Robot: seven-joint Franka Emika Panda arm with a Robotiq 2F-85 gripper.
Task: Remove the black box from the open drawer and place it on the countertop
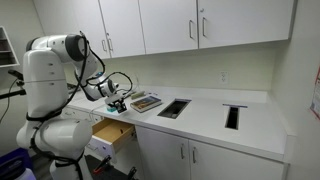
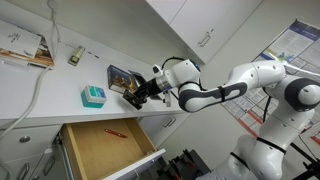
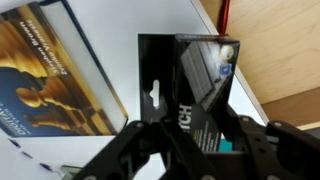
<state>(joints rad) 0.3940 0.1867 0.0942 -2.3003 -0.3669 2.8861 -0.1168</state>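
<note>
The black box's corner hangs over the open drawer, so opening now would drop it at the counter's edge. My gripper moves the box over the countertop first.
My gripper [image 3: 196, 142] is shut on the black box [image 3: 190, 85], a flat black retail pack with white lettering and a hang slot. I hold it just above the white countertop [image 3: 255, 110], beside the open drawer. In an exterior view the gripper [image 2: 136, 95] hovers over the counter's front edge with the black box [image 2: 131, 90] in it, above the open wooden drawer [image 2: 105, 148]. In an exterior view the gripper [image 1: 117, 102] is over the counter above the drawer [image 1: 112, 131].
A book with a chess picture [image 3: 50, 80] lies on the counter right next to the black box. A teal box [image 2: 93, 95] stands nearby. A red pen [image 2: 113, 131] lies in the drawer. Two rectangular openings [image 1: 173, 107] [image 1: 233, 115] are cut in the counter.
</note>
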